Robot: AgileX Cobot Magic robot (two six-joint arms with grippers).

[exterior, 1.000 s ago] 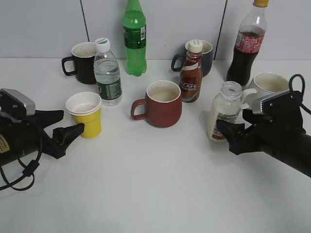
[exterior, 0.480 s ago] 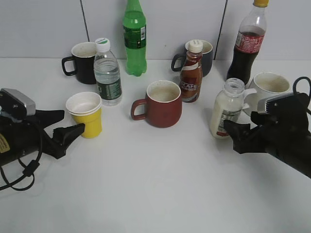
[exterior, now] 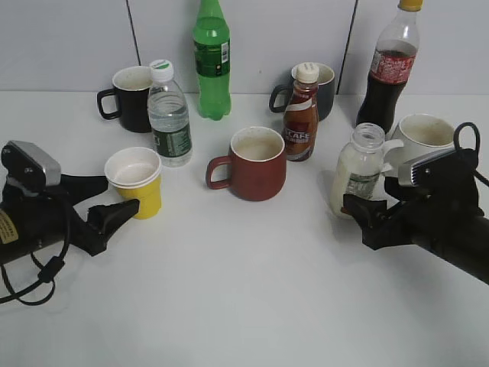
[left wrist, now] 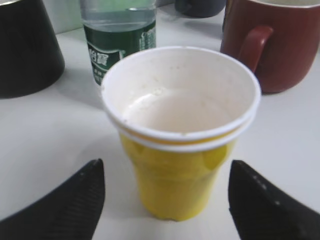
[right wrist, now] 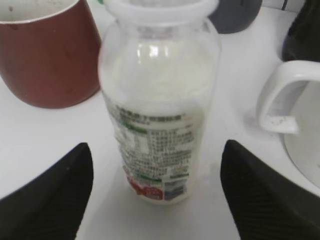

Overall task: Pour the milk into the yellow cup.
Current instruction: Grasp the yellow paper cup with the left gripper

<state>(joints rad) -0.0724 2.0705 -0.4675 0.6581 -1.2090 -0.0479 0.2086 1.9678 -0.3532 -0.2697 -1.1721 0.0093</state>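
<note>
The left gripper grabs the cup around its narrower yellow lower part (exterior: 148, 200) next. The cup flares out to a broad white rim (exterior: 134, 184).
The milk bottle (exterior: 356, 170) stands upright and capless on the white table, right of centre; in the right wrist view (right wrist: 159, 102) it fills the middle. My right gripper (exterior: 368, 210) (right wrist: 157, 200) is open, its jaws wide apart on either side of the bottle's base, not touching it. The yellow cup (exterior: 136, 182) stands at the left; the left wrist view (left wrist: 180, 130) shows its white inside. My left gripper (exterior: 113, 197) (left wrist: 165, 200) is open, one jaw on each side of the cup's base, with gaps to the cup.
A dark red mug (exterior: 255, 163) stands in the middle, a brown coffee bottle (exterior: 300, 113) behind it. A water bottle (exterior: 168, 115) and black mug (exterior: 130, 98) are behind the yellow cup. A white mug (exterior: 420, 138), cola bottle (exterior: 386, 73), green bottle (exterior: 212, 61) and dark mug (exterior: 325, 88) stand behind.
My left gripper has moved slightly right, toward the yellow cup. The milk bottle still stands upright; my right gripper shifted a little beside it.
</note>
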